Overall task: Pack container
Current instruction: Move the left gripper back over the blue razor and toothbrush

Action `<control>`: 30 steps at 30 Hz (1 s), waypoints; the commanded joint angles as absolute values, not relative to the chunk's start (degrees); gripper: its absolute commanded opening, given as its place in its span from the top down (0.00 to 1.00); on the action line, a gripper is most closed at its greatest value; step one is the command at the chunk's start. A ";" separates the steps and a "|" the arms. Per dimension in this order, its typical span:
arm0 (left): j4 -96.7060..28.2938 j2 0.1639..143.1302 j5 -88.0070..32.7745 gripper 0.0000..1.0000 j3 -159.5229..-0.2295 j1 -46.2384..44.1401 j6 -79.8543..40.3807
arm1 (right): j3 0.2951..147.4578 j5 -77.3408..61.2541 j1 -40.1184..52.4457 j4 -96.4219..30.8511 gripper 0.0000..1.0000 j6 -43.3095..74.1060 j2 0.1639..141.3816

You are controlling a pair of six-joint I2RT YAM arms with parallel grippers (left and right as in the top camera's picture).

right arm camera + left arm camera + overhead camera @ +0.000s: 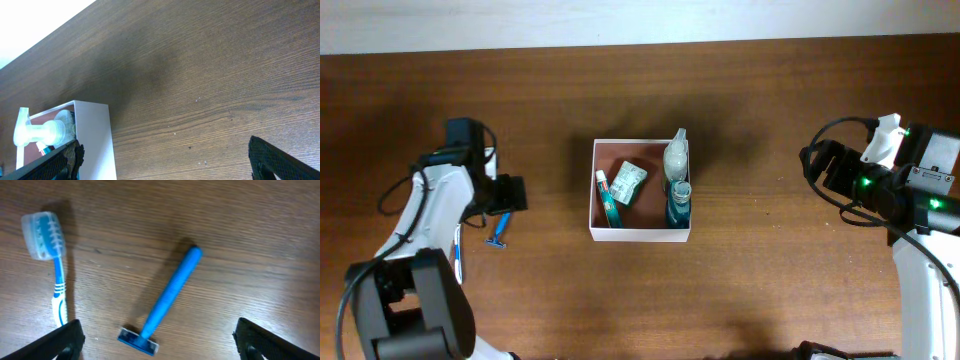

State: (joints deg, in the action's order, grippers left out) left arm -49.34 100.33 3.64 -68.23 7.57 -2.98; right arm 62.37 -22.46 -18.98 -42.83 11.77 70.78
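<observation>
My left gripper turns and lowers first, then closes on the razor. The razor's handle lies at an angle on the tabletop below my gripper's fingers, so it is too early to close.
The container, a white-walled square box with a reddish-brown floor, sits mid-table. Inside it lie a toothpaste tube, a pale green packet, a clear spray bottle and a teal bottle. My left gripper hovers open left of the box, over a blue razor lying flat on the wood. The razor's head lies between the spread fingers, untouched. A blue toothbrush with a capped head lies beside it. My right gripper is open over bare wood, right of the container's wall.
The razor and toothbrush lie near the left arm's base. The table's far edge meets a pale wall at the top of the overhead view. Dark wood stretches between the box and the right arm.
</observation>
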 commanded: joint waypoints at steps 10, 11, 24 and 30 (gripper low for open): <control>-46.68 101.32 -0.30 0.01 -65.08 10.55 -1.58 | 63.33 -22.00 -19.14 -42.63 0.01 11.66 70.87; -46.68 101.32 0.47 0.01 -65.08 10.55 -1.08 | 63.33 -22.00 -19.14 -42.63 0.02 11.64 70.87; -44.10 101.32 0.78 0.18 -64.79 10.55 22.85 | 63.33 -22.00 -19.14 -42.63 0.02 11.64 70.87; -41.67 101.32 0.80 0.21 -62.02 10.50 27.57 | 63.33 -22.00 -19.14 -42.63 0.02 11.64 70.87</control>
State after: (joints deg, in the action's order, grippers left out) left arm -42.94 100.51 0.67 -64.45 10.41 22.92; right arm 62.37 -22.46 -18.98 -42.81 11.79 70.78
